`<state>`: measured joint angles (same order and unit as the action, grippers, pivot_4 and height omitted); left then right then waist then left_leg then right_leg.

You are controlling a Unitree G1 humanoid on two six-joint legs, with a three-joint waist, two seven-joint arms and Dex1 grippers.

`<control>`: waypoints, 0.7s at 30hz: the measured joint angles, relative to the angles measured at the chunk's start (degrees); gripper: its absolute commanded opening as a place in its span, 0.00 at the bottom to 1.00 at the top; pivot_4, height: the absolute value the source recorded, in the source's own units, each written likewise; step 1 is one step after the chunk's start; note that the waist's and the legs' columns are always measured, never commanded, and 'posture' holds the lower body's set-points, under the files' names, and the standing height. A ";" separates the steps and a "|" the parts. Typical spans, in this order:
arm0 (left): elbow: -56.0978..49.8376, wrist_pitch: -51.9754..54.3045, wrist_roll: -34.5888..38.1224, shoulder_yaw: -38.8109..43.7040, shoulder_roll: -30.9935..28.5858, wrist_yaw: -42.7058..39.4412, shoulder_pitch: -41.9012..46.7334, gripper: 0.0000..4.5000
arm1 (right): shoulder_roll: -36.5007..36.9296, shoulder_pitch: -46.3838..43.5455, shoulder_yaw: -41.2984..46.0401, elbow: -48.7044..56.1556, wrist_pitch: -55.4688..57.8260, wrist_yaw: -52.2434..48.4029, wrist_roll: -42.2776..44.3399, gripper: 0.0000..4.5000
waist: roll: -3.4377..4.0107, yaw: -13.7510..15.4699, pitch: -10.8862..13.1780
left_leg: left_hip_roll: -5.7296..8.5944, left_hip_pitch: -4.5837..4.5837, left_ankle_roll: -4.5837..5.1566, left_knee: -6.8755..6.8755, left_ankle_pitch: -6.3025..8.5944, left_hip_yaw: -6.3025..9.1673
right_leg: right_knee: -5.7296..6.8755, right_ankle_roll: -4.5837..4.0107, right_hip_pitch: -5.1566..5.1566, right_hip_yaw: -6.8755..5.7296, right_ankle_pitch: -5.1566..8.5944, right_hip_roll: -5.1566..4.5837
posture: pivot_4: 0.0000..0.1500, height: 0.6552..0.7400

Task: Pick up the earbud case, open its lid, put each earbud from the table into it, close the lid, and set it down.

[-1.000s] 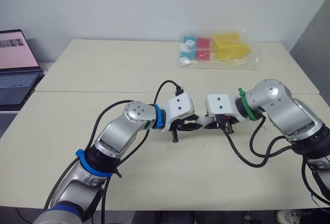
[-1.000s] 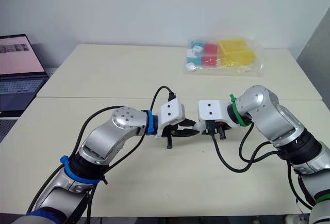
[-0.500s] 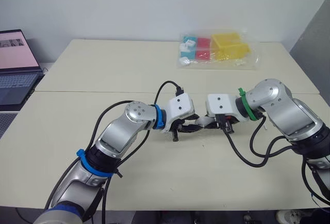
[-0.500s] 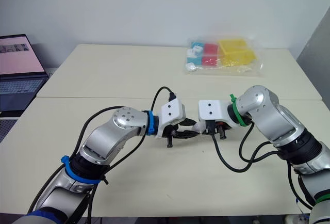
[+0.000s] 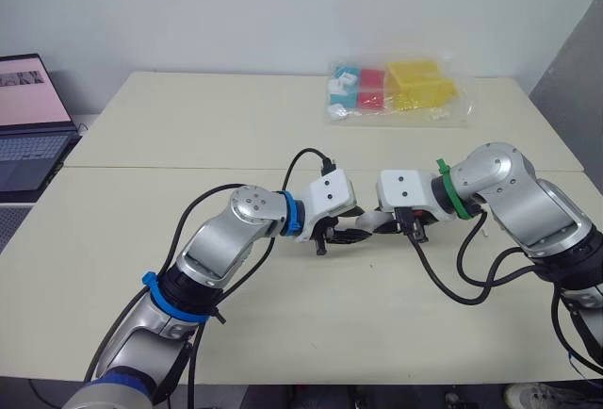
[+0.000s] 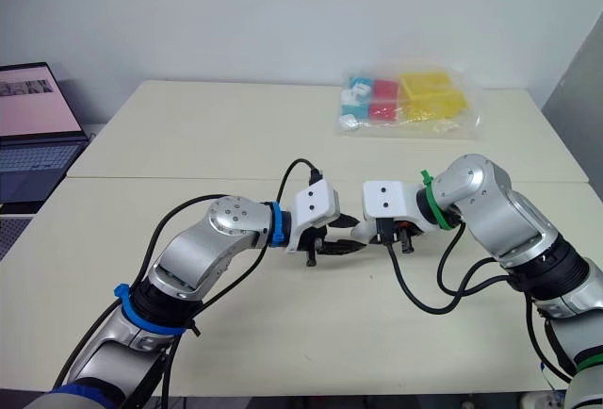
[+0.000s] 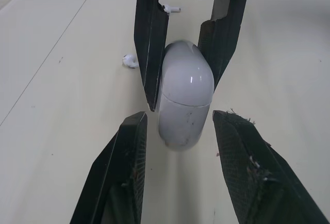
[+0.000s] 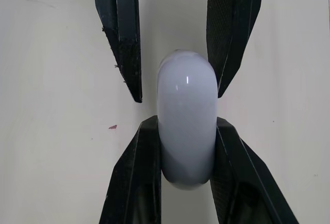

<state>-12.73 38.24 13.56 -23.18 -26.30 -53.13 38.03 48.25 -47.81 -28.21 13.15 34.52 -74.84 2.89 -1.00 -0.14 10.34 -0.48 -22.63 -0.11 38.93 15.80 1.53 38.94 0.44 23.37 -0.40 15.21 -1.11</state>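
The white earbud case needs to be grabbed next with my left gripper, by its loose end below the lid seam (image 7: 182, 124). My right gripper's fingers crowd the case's other end.
The white earbud case (image 8: 186, 126) hangs just above the table's middle, lid shut. My right gripper (image 8: 186, 121) is shut on it, a finger pressed to each side. My left gripper (image 7: 181, 114) faces it from the other side, open, its fingers (image 7: 129, 172) straddling the case's free end with a gap on both sides. In the left eye view the two grippers meet nose to nose, left gripper (image 5: 350, 235) and right gripper (image 5: 377, 224). Two white earbuds, one nearer (image 7: 131, 61) and one farther (image 7: 171, 9), lie on the table beyond the case.
A clear plastic bag of coloured boxes (image 5: 396, 90) lies at the table's far edge. An open laptop (image 5: 28, 117) stands off the left side. Black cables loop from both wrists onto the cream table (image 5: 188, 126).
My left gripper has opened wider around the case. The right gripper and the case have barely moved.
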 measured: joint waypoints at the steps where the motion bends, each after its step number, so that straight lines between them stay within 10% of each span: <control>1: 0.00 0.00 -0.01 0.00 0.06 0.00 0.00 0.46 | -0.01 0.00 0.00 0.00 -0.01 0.00 -0.01 0.18 | 0.00 0.00 0.00 | 0.00 0.00 0.00 0.00 0.00 0.00 | 0.00 0.00 0.00 0.00 0.00 0.00 | 1.00 1.00; 17: 0.19 -0.40 -1.05 -0.09 1.30 0.43 0.17 0.17 | 0.00 0.00 0.07 -0.03 0.88 -0.07 0.06 0.18 | 0.00 0.00 0.00 | 0.00 0.00 0.00 0.00 0.00 0.00 | 0.00 0.00 0.00 -0.01 0.00 0.00 | 1.00 1.00; 21: 0.35 -0.99 -1.37 -0.12 1.18 0.48 0.06 0.17 | -0.01 0.00 0.09 0.02 1.24 -0.04 0.08 0.46 | 0.00 0.00 0.00 | 0.00 0.00 0.00 0.00 0.00 0.00 | 0.00 0.00 0.00 0.00 0.00 0.00 | 1.00 1.00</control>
<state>-12.38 37.25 12.18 -23.30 -25.12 -52.64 38.08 48.24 -47.81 -28.12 13.17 35.76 -74.88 2.96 -1.00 -0.14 10.34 -0.48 -22.62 -0.11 38.93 15.80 1.53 38.94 0.44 23.37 -0.41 15.21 -1.11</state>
